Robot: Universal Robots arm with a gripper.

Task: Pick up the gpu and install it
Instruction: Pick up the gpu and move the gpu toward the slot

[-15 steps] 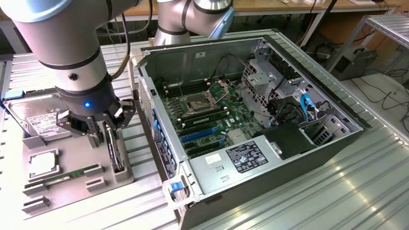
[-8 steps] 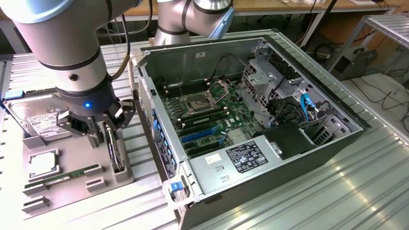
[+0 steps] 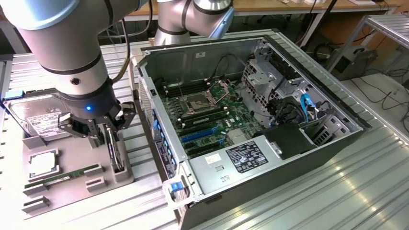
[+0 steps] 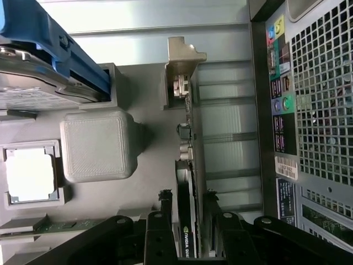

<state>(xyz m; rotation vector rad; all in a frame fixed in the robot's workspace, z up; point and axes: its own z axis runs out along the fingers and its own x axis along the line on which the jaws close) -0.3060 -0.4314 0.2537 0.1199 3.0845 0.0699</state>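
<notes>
Small parts stick out of the GPU near its bracket. My gripper needs to grab its flat-sided black cooler end [image 3: 115, 151] next, to install the GPU.
The gpu [image 3: 117, 154] stands on edge in a slot of the grey holder tray [image 3: 76, 153] at the exterior view's left, beside the open computer case [image 3: 268, 158]. In the wrist view the gpu [image 4: 186, 165] is seen edge-on as a thin dark card, with its beige metal bracket [image 4: 183, 58] at the far end. My gripper [image 3: 108, 136] hangs straight over the card. It is open, and the fingers [image 4: 165, 221] stand close on either side of the card's near end, with a thin gap still showing. The gripper [image 4: 187, 223] is low over the tray.
The tray also holds a silver hard drive [image 3: 39, 119], a processor chip [image 3: 42, 164] and a green memory stick [image 3: 64, 175]. The case lies open with its motherboard and blue slots [image 3: 199, 136] exposed. Its rear port panel [image 4: 278, 99] is close beside the card.
</notes>
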